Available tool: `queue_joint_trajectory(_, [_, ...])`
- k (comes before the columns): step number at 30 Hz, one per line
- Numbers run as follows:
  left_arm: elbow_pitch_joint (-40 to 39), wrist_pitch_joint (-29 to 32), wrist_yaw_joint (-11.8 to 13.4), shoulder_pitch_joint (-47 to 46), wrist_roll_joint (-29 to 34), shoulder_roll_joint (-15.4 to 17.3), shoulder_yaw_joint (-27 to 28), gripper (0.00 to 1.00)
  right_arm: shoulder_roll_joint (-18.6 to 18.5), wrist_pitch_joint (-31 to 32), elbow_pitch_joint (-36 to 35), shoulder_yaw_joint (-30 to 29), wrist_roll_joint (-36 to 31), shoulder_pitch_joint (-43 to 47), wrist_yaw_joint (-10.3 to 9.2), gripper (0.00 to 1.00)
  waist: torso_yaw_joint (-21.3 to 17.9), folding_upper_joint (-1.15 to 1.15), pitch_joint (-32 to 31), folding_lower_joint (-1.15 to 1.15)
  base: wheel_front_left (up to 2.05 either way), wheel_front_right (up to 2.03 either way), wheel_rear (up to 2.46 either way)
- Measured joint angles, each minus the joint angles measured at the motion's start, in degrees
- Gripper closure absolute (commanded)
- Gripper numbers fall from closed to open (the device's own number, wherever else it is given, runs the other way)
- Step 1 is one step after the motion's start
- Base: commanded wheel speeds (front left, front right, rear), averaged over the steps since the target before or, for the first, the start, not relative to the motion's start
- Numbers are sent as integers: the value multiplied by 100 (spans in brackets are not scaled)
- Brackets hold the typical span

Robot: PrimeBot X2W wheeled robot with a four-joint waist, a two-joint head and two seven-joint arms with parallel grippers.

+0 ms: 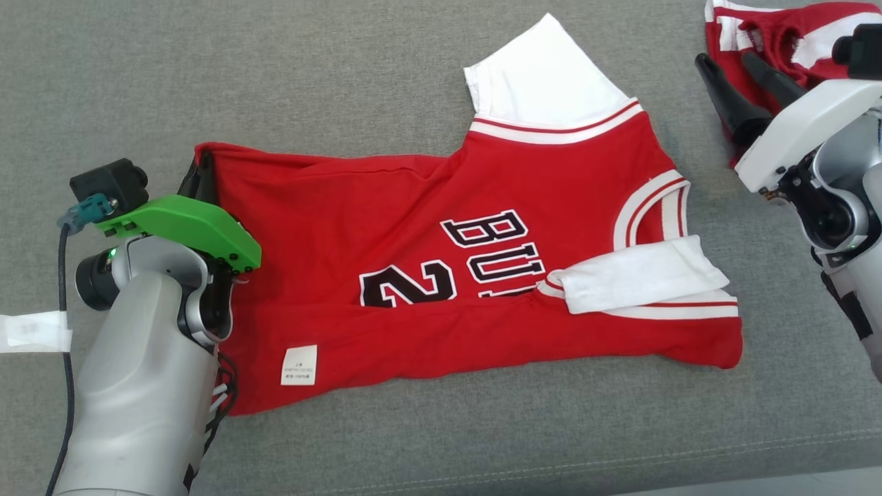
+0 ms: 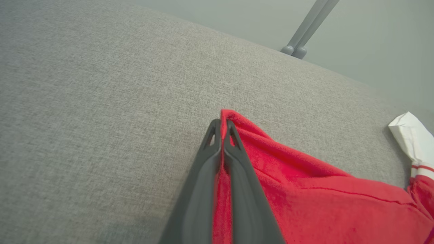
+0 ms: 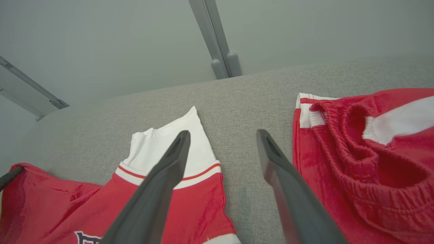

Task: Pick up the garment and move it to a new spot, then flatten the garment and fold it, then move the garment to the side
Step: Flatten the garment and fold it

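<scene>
I will next grab the red jersey by its outspread white sleeve (image 1: 541, 73) with my right gripper. Then I can fold the jersey over toward its folded-in sleeve (image 1: 641, 277).
The garment (image 1: 413, 227) is a red jersey with white sleeves and black-and-white lettering, lying spread and partly folded on the grey cushion (image 1: 344, 83). My left gripper (image 1: 200, 165) is at the jersey's far left corner. In the left wrist view, my left gripper (image 2: 222, 123) is shut on that red corner of the garment (image 2: 305, 189), and cloth shows between the fingers. My right gripper (image 1: 725, 62) hovers open at the upper right, beyond the jersey's collar end. In the right wrist view, my right gripper (image 3: 222, 135) points at bare cushion beside the garment's (image 3: 190, 203) white sleeve.
Red shorts with white stripes (image 1: 772, 34) lie crumpled at the far right, also seen as the shorts (image 3: 356, 162) right of my right fingers. A white tape strip (image 1: 34, 331) sits at the left edge. Grey frame legs (image 3: 223, 64) stand behind the cushion. The cushion's front seam (image 1: 758, 448) runs along the bottom.
</scene>
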Motion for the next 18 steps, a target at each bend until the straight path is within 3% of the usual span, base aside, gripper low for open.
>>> queue_joint_trajectory(18, [-162, -290, -29, -99, -48, -308, -162, 100, -199, 882, 991, 271, -396, -1209, -140, 0, 958, 0, 458, 0, 0, 0, 0])
